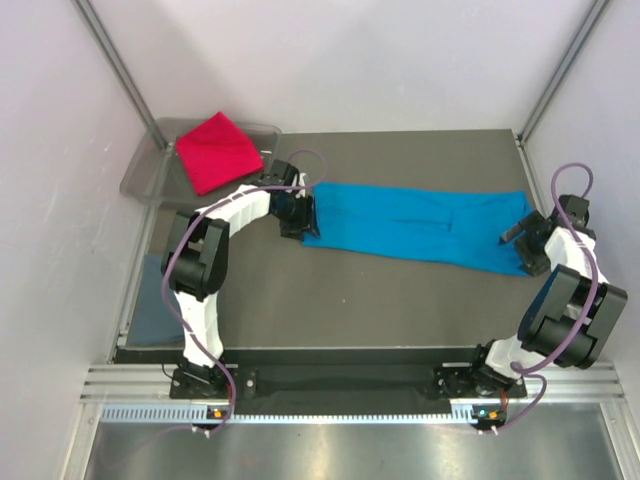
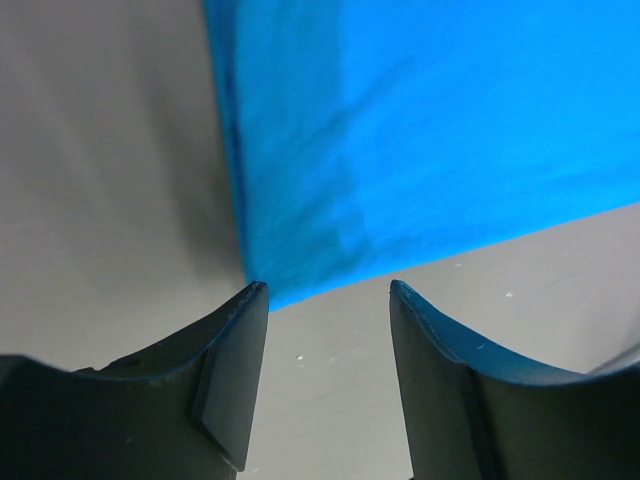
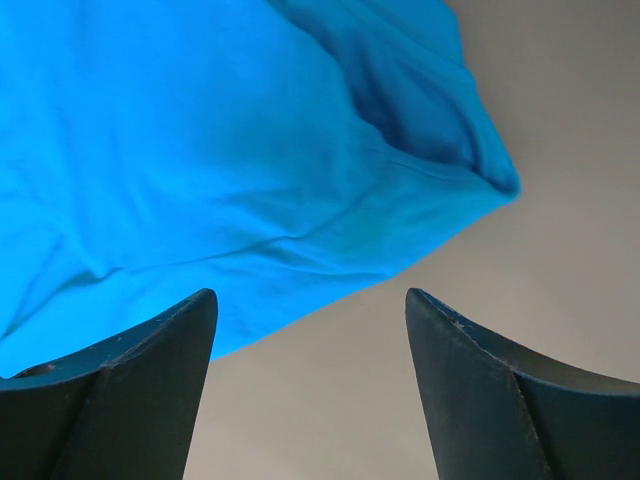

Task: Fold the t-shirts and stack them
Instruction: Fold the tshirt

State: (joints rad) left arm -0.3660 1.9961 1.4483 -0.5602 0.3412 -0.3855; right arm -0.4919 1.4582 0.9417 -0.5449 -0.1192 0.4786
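Observation:
The left gripper grips the blue t-shirt by its near corner next, opposite the t-shirt's end at my right gripper, to turn the t-shirt for folding.
The turquoise-blue t-shirt (image 1: 415,226) lies folded into a long strip across the middle of the table. My left gripper (image 1: 297,216) is open and empty at its left end; the shirt's corner (image 2: 400,150) lies just past the fingertips. My right gripper (image 1: 520,245) is open and empty at its right end, with the cloth (image 3: 220,170) just ahead. The crimson red t-shirt (image 1: 217,152) lies folded in the clear tray (image 1: 145,170) at the back left. The slate grey-blue t-shirt (image 1: 155,310) lies at the table's left edge, partly hidden by my left arm.
White walls and metal posts close in the table at the left, right and back. The grey table top (image 1: 360,310) stretches between the blue shirt and the arm bases.

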